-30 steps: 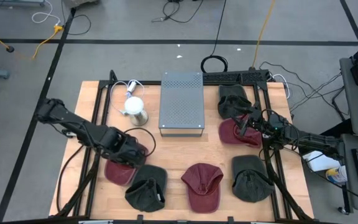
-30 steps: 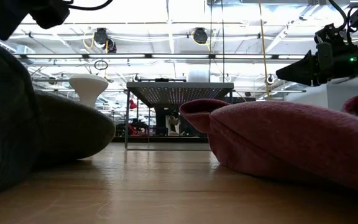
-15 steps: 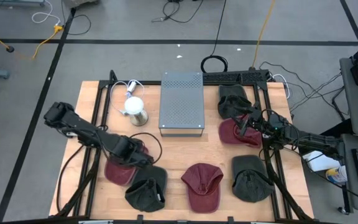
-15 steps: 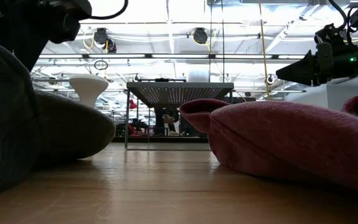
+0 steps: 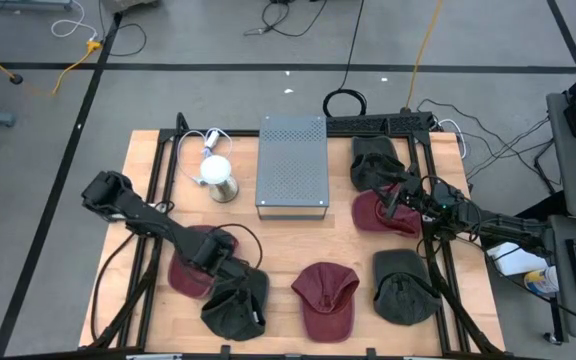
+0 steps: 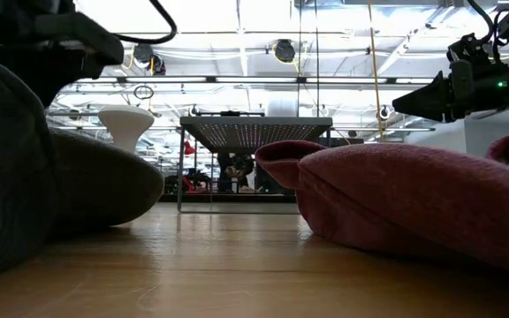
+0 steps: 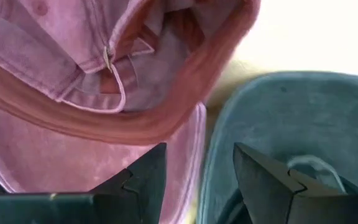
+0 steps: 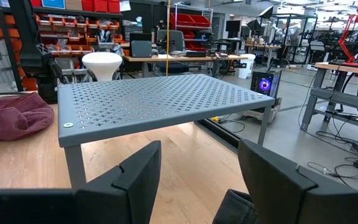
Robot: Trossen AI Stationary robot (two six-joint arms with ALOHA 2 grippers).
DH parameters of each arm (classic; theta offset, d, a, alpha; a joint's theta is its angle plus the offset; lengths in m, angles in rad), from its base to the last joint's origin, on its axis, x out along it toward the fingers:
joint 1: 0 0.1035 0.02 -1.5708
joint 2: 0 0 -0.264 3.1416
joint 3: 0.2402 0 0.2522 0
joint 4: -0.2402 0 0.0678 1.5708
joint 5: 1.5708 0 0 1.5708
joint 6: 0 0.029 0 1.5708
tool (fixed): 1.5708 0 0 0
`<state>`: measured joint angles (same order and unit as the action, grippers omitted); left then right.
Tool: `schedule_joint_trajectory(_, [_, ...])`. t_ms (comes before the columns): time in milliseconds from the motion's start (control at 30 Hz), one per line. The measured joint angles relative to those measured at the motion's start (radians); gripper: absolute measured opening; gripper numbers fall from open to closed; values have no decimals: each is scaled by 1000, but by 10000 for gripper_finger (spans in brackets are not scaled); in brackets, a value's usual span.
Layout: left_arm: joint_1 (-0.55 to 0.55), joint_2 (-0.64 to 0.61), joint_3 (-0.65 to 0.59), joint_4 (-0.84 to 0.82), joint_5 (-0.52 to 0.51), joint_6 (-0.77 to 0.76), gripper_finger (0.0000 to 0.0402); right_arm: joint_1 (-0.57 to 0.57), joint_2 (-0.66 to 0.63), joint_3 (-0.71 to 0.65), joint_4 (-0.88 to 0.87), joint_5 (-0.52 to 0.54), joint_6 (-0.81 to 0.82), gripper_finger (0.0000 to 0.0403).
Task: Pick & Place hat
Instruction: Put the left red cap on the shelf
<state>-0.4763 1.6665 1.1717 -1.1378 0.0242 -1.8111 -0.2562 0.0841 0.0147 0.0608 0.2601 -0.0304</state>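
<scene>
The dark red hat should be grabbed next by its brim's stitched edge with my left gripper. Then the dark red hat will go on the grey perforated stand.
A dark red hat and a dark grey hat lie side by side on the wooden table at the near left, their edges meeting. My left gripper points down, open, above the place where they meet. In the left wrist view its fingers stand over the red hat's edge and the grey hat's brim, touching neither. At the right, my right gripper waits level and open, above another red hat.
More hats lie about: a red one at the near middle, dark ones at the near right and far right. A grey perforated stand and a white dome on a base stand at the back.
My left gripper has moved down and toward the table's near right, from over the red hat to the seam between the red and the dark grey hat. Its fingers have stayed open. The hats have not moved.
</scene>
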Motion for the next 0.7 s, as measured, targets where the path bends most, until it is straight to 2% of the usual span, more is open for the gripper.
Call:
schedule_joint_trajectory(333, [-16, 58, 0, -35, 5, -2, 186, 0, 0, 0, 3, 0, 0, 210])
schedule_joint_trajectory(700, [-15, 62, 0, -40, 4, -8, 186, 0, 0, 0, 3, 0, 0, 210])
